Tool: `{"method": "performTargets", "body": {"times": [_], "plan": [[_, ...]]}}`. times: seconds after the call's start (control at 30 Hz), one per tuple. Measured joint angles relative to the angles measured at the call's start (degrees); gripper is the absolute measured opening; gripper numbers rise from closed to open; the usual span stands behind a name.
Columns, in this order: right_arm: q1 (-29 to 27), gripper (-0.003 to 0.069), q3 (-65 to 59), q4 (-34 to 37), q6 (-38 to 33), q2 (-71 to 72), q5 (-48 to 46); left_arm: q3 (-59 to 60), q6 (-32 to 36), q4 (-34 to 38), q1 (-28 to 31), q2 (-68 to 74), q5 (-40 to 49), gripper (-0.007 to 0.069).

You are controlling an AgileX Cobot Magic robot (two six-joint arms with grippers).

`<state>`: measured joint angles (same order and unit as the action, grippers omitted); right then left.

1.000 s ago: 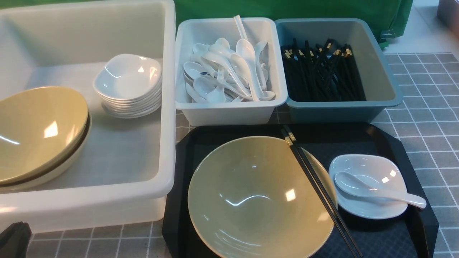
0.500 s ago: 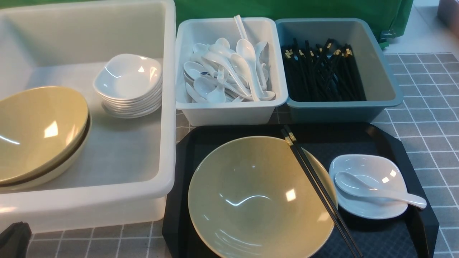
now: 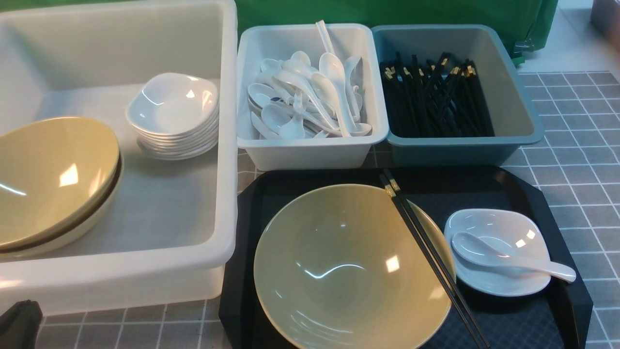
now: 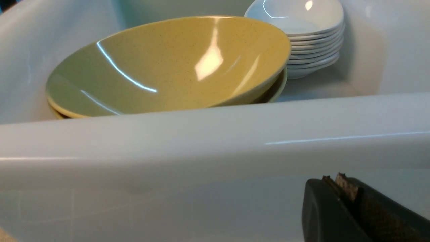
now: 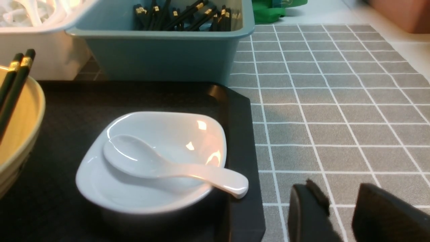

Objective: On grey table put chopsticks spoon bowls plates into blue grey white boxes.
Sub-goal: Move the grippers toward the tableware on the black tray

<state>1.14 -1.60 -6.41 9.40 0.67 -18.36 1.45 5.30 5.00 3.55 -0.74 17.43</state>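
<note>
The right gripper picks up the black chopsticks near their middle next, to sort them into the blue-grey box.
On the black tray stands a tan bowl [image 3: 348,266] with a pair of black chopsticks [image 3: 426,252] lying across its right rim. Beside it a white plate [image 3: 496,249] holds the spoon [image 5: 168,166]. The large translucent box [image 3: 227,145] contains stacked bowls [image 4: 168,64] and stacked plates [image 4: 309,37]. Spoons fill the white box [image 3: 310,152], chopsticks the blue-grey box [image 3: 460,150]. My left gripper [image 4: 335,177] is shut and empty, low against that large box's near wall. My right gripper [image 5: 339,188] is open and empty over the grey table [image 5: 336,101], well short of the spoon and out of the front view.
The black octagonal tray [image 3: 542,203] has a raised rim between my right gripper and the plate. A green cloth [image 3: 387,12] hangs behind the boxes. The two small boxes stand close behind the tray.
</note>
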Motion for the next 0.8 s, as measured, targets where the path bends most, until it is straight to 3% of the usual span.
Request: {"method": "performTargets", "body": {"times": [0.5,0.63,0.73,0.77,0.8], "plan": [[0.00,0.0238,0.00,0.00,0.04,0.00,0.00,0.00,0.00,12.06,0.00,0.00,-2.06,-0.0011],[0.00,0.0238,0.00,0.00,0.04,0.00,0.00,0.00,-0.28,20.64,0.00,0.00,-3.86,-0.0011],[0.00,0.0238,0.00,0.00,0.04,0.00,0.00,0.00,-2.79,32.36,0.00,0.00,-5.71,-0.0011],[0.00,0.0238,0.00,0.00,0.04,0.00,0.00,0.00,-2.97,32.36,0.00,0.00,-5.79,-0.0011],[0.00,0.0238,0.00,0.00,0.31,0.00,0.00,0.00,-4.93,40.97,0.00,0.00,-6.20,-0.0011]]}}
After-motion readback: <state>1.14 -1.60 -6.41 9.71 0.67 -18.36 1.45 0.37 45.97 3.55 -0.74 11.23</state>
